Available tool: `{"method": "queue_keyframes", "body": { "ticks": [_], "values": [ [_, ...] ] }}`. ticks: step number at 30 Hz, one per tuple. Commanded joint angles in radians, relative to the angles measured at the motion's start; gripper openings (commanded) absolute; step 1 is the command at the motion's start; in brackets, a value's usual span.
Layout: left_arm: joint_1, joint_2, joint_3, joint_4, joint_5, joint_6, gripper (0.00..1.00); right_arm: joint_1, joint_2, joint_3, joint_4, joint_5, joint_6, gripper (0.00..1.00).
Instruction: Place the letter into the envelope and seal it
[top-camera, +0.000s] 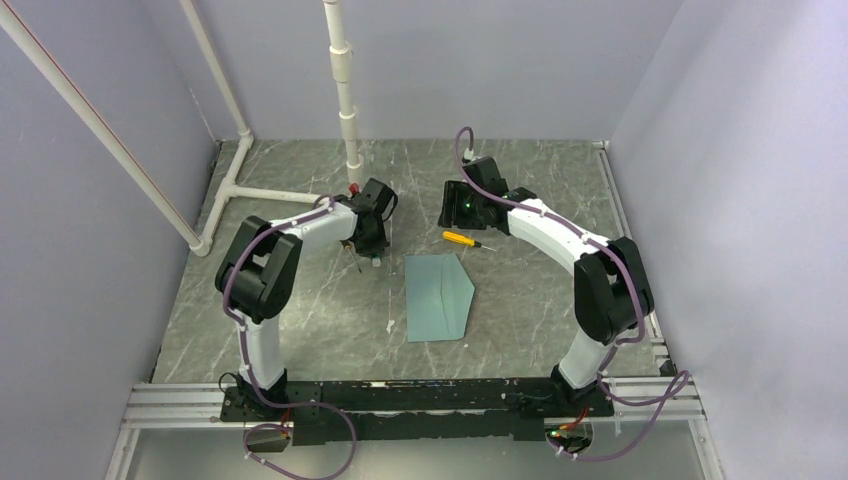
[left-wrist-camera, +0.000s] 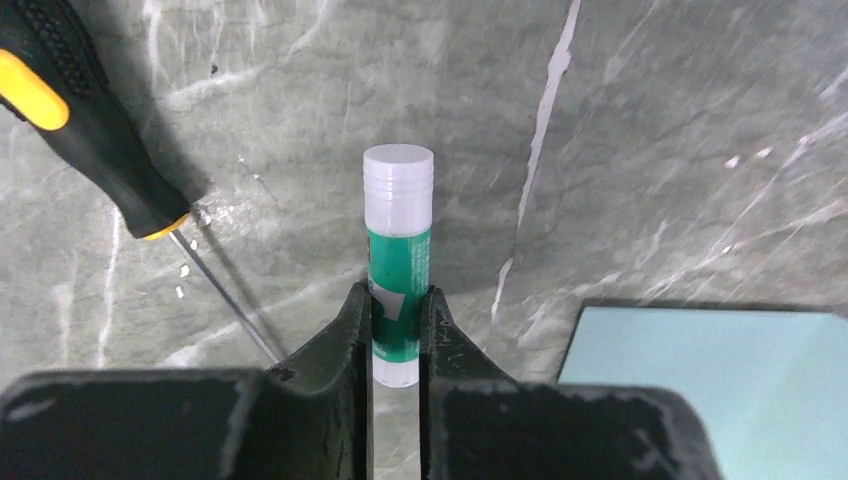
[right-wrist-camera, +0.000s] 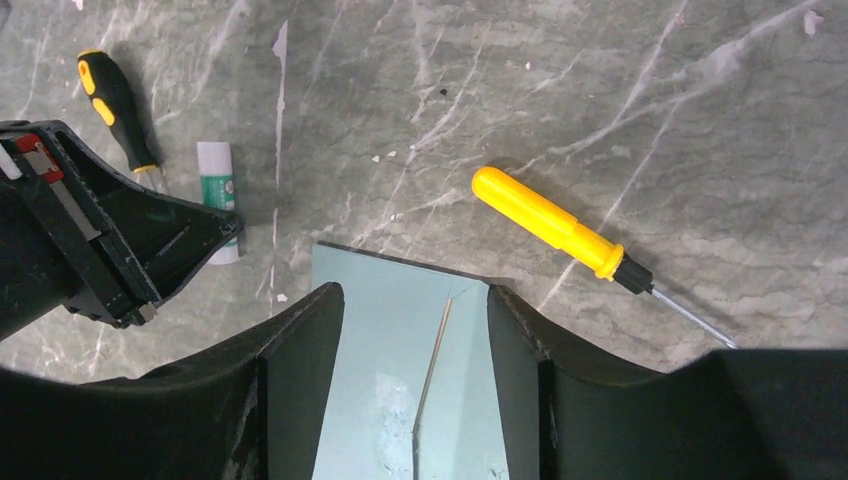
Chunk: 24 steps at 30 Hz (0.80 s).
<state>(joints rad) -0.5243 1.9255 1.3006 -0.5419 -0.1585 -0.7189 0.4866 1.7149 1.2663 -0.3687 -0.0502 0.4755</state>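
I should next grab its white cap (left-wrist-camera: 398, 189) with my right gripper and leave the green body to my left gripper, to uncap the glue stick (left-wrist-camera: 398, 250) for sealing.
The teal envelope (top-camera: 438, 297) lies flat on the table's middle, its flap folded over to the right. It shows in the right wrist view (right-wrist-camera: 390, 330) with a glue smear beside the flap edge. No letter is visible. My left gripper (left-wrist-camera: 398, 295) is shut on a green glue stick (left-wrist-camera: 398, 250) with a white cap, low over the table just left of the envelope's far corner (left-wrist-camera: 700, 390). My right gripper (right-wrist-camera: 415, 320) is open and empty above the envelope's far end. In the top view the left gripper (top-camera: 372, 256) and right gripper (top-camera: 455, 212) sit beyond the envelope.
A yellow screwdriver (top-camera: 462, 238) lies by the envelope's far right corner, also in the right wrist view (right-wrist-camera: 545, 222). A black-and-yellow screwdriver (left-wrist-camera: 80, 130) lies left of the glue stick. White pipes (top-camera: 345, 100) stand at the back left. Walls enclose the table.
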Motion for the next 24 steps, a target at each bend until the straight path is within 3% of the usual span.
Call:
{"method": "queue_keyframes", "body": {
  "ticks": [1, 3, 8, 11, 16, 20, 24],
  "values": [
    [-0.008, -0.089, -0.045, -0.026, -0.021, 0.085, 0.03, -0.009, -0.033, -0.005, 0.029, -0.099, -0.014, 0.63],
    [-0.008, -0.169, -0.081, 0.037, 0.02, 0.162, 0.02, -0.012, -0.054, -0.015, 0.078, -0.209, -0.057, 0.67],
    [-0.006, -0.416, -0.21, 0.267, 0.371, 0.421, 0.02, -0.021, -0.043, 0.078, 0.066, -0.542, -0.069, 0.71],
    [-0.005, -0.529, -0.245, 0.331, 0.551, 0.492, 0.02, -0.02, -0.04, 0.115, 0.067, -0.661, -0.012, 0.73],
    [-0.005, -0.588, -0.215, 0.295, 0.633, 0.572, 0.03, -0.022, -0.053, 0.149, 0.109, -0.811, 0.061, 0.75],
    [-0.005, -0.584, -0.159, 0.258, 0.696, 0.612, 0.02, -0.021, -0.063, 0.167, 0.116, -0.817, 0.104, 0.75],
    [-0.005, -0.582, -0.14, 0.248, 0.707, 0.628, 0.02, -0.02, -0.053, 0.177, 0.102, -0.827, 0.119, 0.65]
  ]
}}
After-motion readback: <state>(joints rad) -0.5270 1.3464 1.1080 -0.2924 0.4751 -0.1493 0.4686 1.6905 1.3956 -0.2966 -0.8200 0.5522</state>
